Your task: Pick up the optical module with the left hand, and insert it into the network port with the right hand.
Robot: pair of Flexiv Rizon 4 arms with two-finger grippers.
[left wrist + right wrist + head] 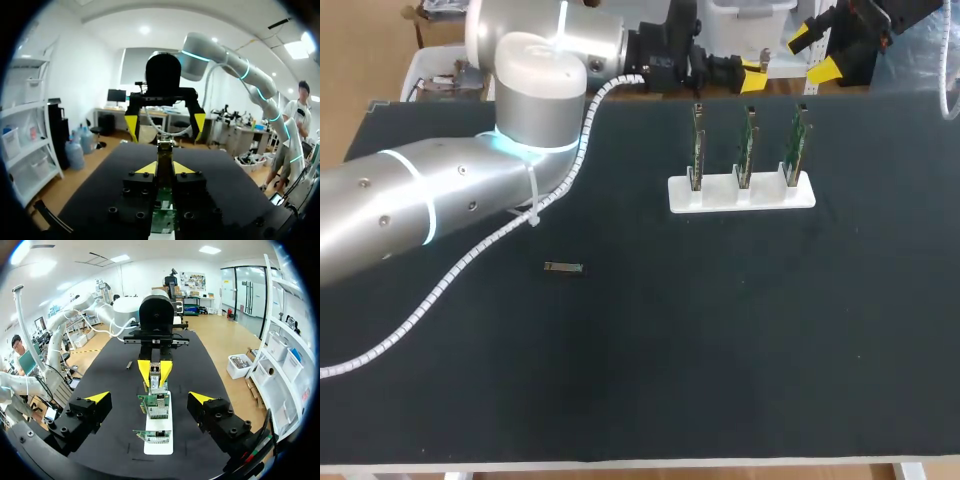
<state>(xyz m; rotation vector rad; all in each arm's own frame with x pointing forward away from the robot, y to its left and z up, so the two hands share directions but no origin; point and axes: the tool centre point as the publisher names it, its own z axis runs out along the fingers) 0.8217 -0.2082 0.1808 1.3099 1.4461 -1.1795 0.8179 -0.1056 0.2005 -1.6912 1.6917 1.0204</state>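
Note:
My right gripper should grab the slim module by its bare end that sticks out next, because the yellow fingers already cover the module's back.
My left gripper (165, 167) is shut on an optical module (164, 150), a slim metal bar that sticks out ahead of the yellow tips. Facing it stands my right gripper (166, 125), open wide and holding nothing. In the right wrist view my right gripper (149, 399) has its jaws spread above the white stand (159, 437), and my left gripper (154, 371) with the module is straight ahead. In the head view both grippers, left (756, 76) and right (813, 55), hang high over the table's far side. The stand (740, 196) carries three upright green network boards (744, 150).
A second small module (563, 268) lies flat on the black table at left of centre, also seen as the loose module (129, 365) from the right wrist. My left arm (440, 200) and its white cable (440, 285) cross the table's left part.

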